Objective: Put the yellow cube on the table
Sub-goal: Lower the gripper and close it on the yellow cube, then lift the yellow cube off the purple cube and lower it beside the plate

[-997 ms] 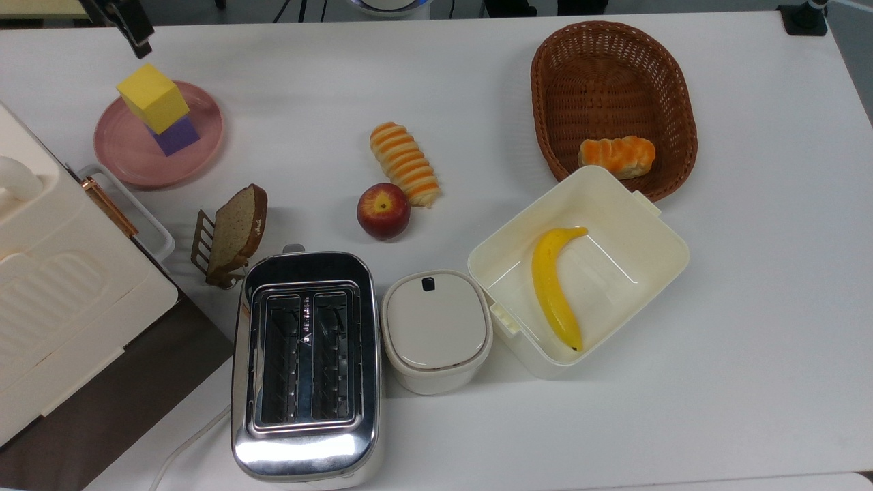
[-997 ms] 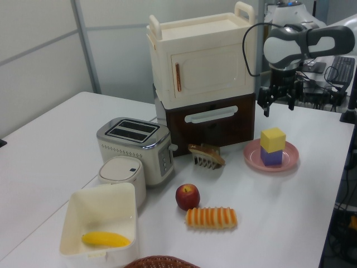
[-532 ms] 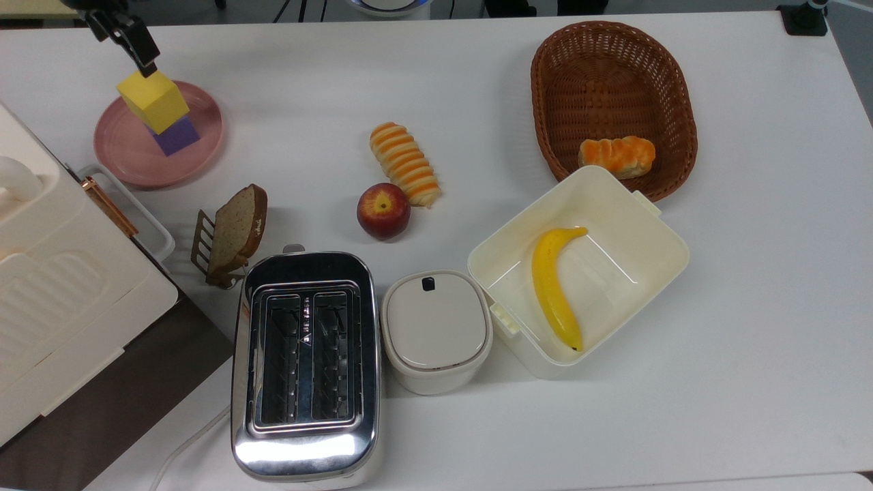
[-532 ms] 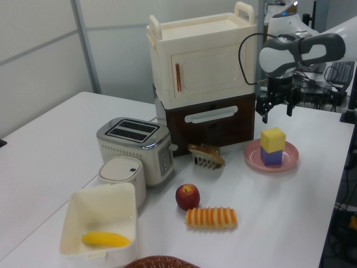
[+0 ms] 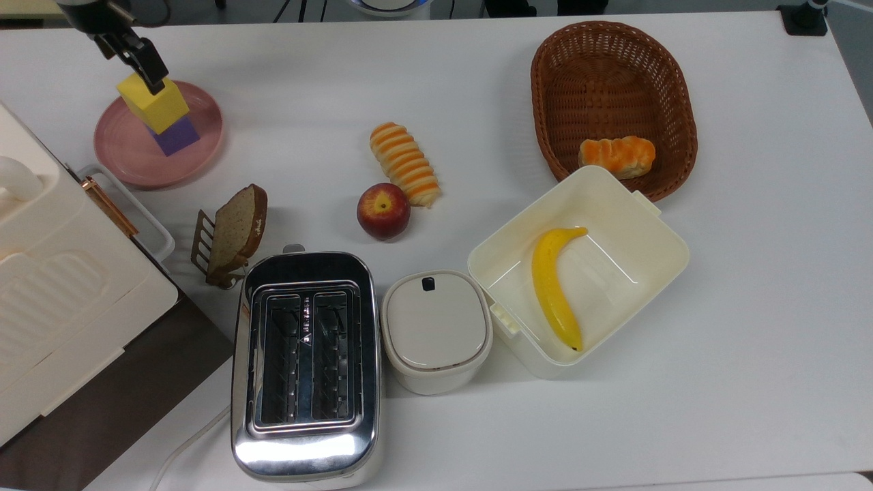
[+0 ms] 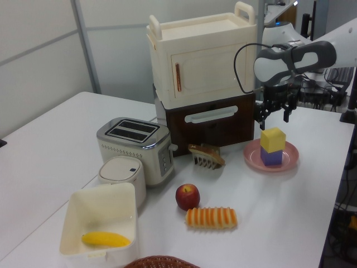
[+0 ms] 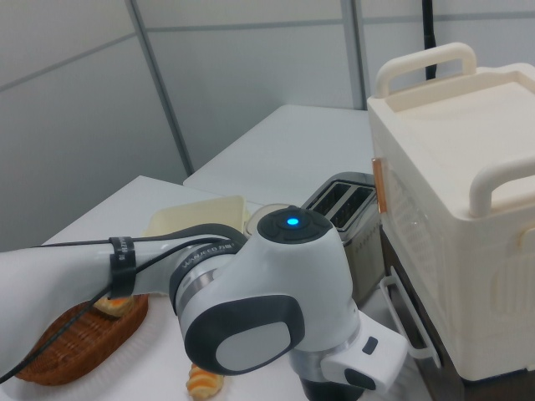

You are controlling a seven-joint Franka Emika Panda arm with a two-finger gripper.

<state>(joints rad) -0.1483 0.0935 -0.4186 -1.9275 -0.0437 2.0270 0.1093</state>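
My gripper grabs the yellow cube [image 5: 153,102] by its opposite upright sides next, to set it on the table.
The yellow cube [image 5: 153,102] [image 6: 273,139] sits on top of a purple cube [image 5: 177,135] [image 6: 271,156], and both rest on a round pink plate [image 5: 126,153] [image 6: 290,158] at the top view's upper left. My gripper [image 5: 136,65] [image 6: 274,114] hangs just above the yellow cube, open, its fingers spread about as wide as the block and touching nothing. One dark finger [image 5: 151,69] overlaps the cube's top corner in the top view. The white table [image 5: 477,88] [image 6: 301,212] lies bare around the plate. The right view shows my arm's white body [image 7: 276,326] up close.
A cream cabinet [image 5: 54,273] [image 6: 203,67] stands close beside the plate. A bread slice in a rack [image 5: 235,232], toaster [image 5: 303,361], apple [image 5: 383,210], striped roll [image 5: 404,164], lidded pot [image 5: 436,331], box with banana [image 5: 580,273] and wicker basket [image 5: 614,102] fill the middle and right.
My gripper has come down and closer over the yellow cube, staying open. The cubes and the plate have not moved.
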